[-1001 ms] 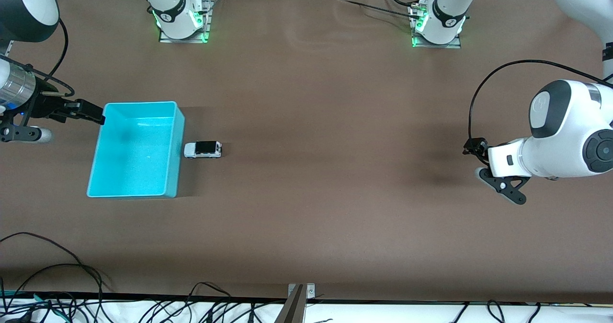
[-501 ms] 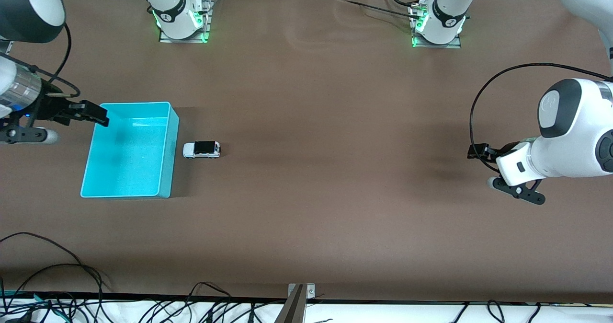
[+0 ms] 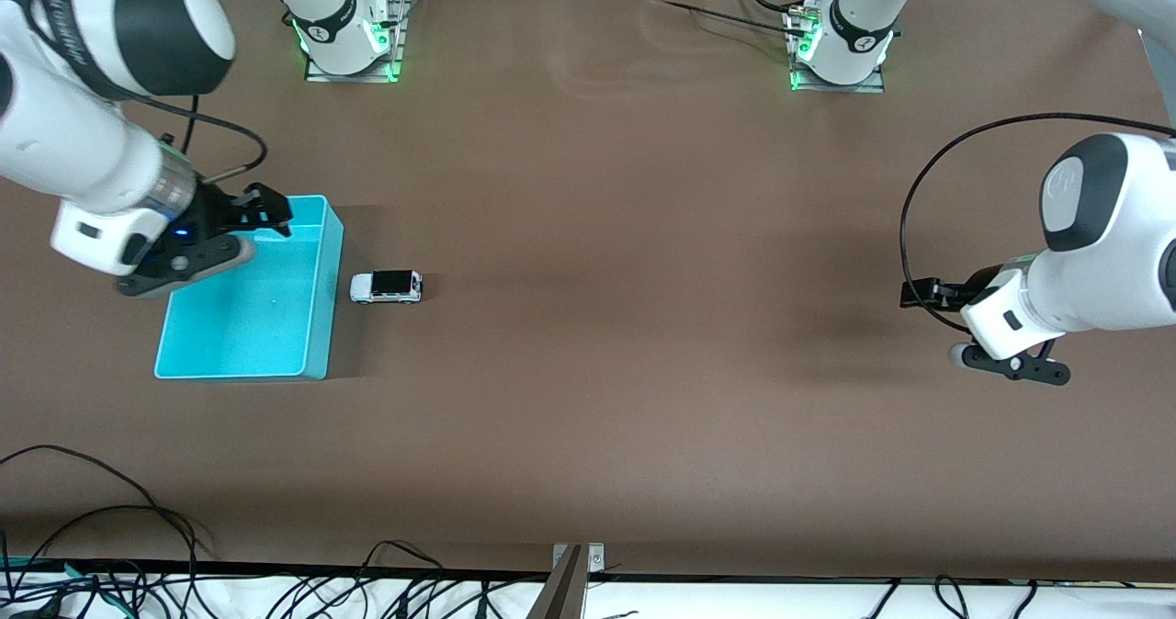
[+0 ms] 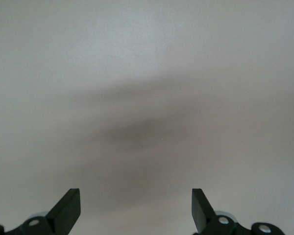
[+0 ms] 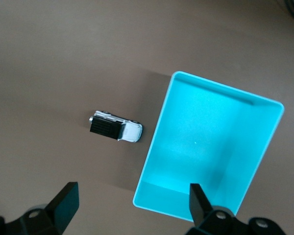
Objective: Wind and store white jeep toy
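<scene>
The right gripper grabs the white jeep toy (image 3: 387, 286) by its black roof's long sides next. Then the right gripper stores the toy in the turquoise bin.
The white jeep toy (image 3: 387, 286) with its black roof stands on the brown table beside the turquoise bin (image 3: 328, 307), toward the left arm's end of it. It also shows in the right wrist view (image 5: 115, 128), beside the bin (image 5: 201, 142), which has nothing in it. My right gripper (image 3: 268, 212) is open and empty over the bin's rim farthest from the front camera; the right wrist view shows its jaws (image 5: 132, 205) spread wide. My left gripper (image 3: 919, 293) is open and empty over bare table at the left arm's end (image 4: 135, 208).
The two arm bases (image 3: 347, 36) (image 3: 841, 45) stand along the table's edge farthest from the front camera. Cables (image 3: 110, 545) lie along the table's edge nearest to that camera.
My right arm has swung in from the table's end, and its gripper has moved over the bin. The bin slid slightly toward the right arm's end. My left gripper drew back a little.
</scene>
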